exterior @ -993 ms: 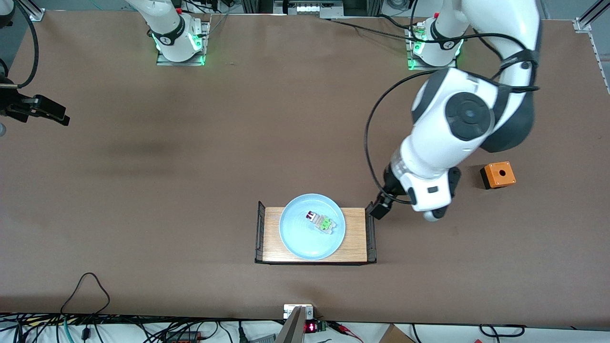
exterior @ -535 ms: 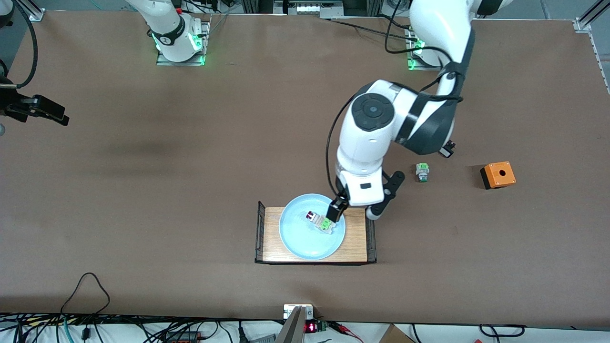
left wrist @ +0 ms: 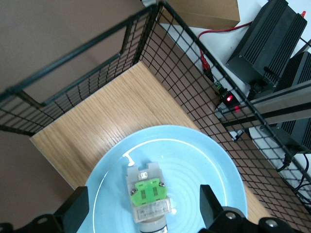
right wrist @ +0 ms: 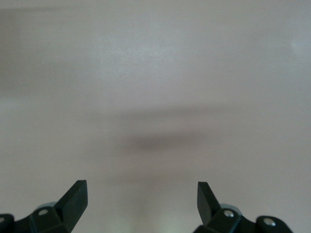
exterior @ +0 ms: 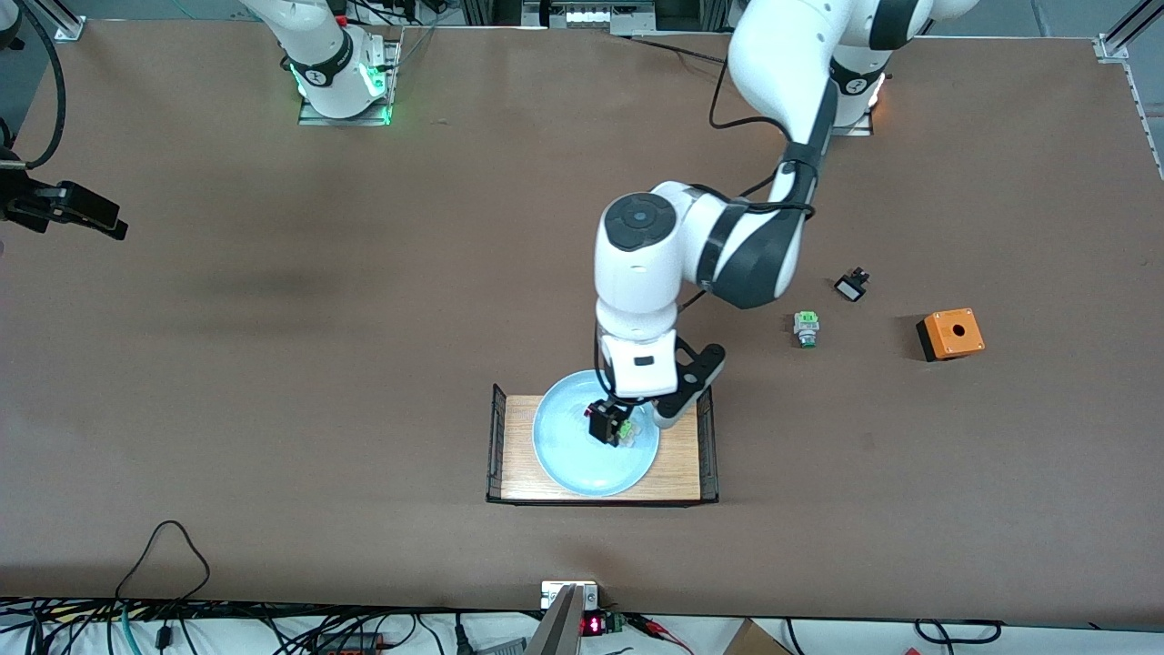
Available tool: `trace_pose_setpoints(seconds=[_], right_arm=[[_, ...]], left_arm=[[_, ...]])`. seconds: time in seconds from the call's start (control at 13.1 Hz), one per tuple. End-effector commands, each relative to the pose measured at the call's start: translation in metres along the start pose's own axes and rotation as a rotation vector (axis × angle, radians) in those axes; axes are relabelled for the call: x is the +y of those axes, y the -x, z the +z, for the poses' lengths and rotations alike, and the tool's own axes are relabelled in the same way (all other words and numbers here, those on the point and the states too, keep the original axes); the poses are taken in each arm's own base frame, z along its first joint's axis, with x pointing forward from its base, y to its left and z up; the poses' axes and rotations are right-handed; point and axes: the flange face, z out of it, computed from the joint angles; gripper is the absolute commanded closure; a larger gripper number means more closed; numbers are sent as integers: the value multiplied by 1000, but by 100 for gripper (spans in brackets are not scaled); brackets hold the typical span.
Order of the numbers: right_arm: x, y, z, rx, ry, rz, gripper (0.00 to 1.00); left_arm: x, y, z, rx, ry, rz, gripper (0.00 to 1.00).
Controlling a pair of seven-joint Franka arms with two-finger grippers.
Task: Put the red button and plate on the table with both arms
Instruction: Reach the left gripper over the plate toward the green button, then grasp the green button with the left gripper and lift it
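Note:
The fingers of my left gripper are above the red button on the plate (exterior: 568,450) and would miss it if they closed now, so they should lower first and then close on the button.
The pale blue plate (exterior: 568,450) lies on a small wooden rack near the front camera. The red button lies on the plate; its green block and a bit of its red cap show under my left gripper (exterior: 607,424). In the left wrist view the button (left wrist: 148,194) lies green block up on the plate (left wrist: 194,160), between my open left fingers (left wrist: 77,206), which do not touch it. Its red cap is out of sight. My right gripper (exterior: 107,221) waits, open and empty, up over the right arm's end of the table (exterior: 364,364); in its wrist view the gripper (right wrist: 141,191) is over bare tabletop.
The light-wood rack (exterior: 680,459) has black wire ends (left wrist: 184,73). Toward the left arm's end of the table lie a green-and-silver switch (exterior: 806,327), a small black part (exterior: 851,287) and an orange box with a hole (exterior: 950,333).
My left arm has swung from beside the rack to over the plate, and its gripper has come down round the button. The right arm has moved only slightly, to the left.

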Motion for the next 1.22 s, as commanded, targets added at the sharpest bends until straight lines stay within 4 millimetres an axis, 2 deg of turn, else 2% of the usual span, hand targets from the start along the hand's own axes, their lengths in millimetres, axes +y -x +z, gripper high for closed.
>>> trace_pose_setpoints(seconds=[0.0, 0.38, 0.76, 0.99, 1.15], right_arm=[[2, 6, -1, -2, -19, -3, 0], [4, 6, -1, 0, -21, 0, 0], [3, 6, -1, 0, -21, -2, 0], [4, 6, -1, 0, -21, 0, 0], [4, 6, -1, 0, -21, 0, 0]], left_arm=[[6, 6, 4, 53, 22, 11, 0], [4, 21, 25, 82, 18, 35, 0], [4, 29, 28, 83, 15, 44, 0], [4, 35, 27, 90, 17, 41, 16], [4, 35, 27, 90, 17, 32, 33]])
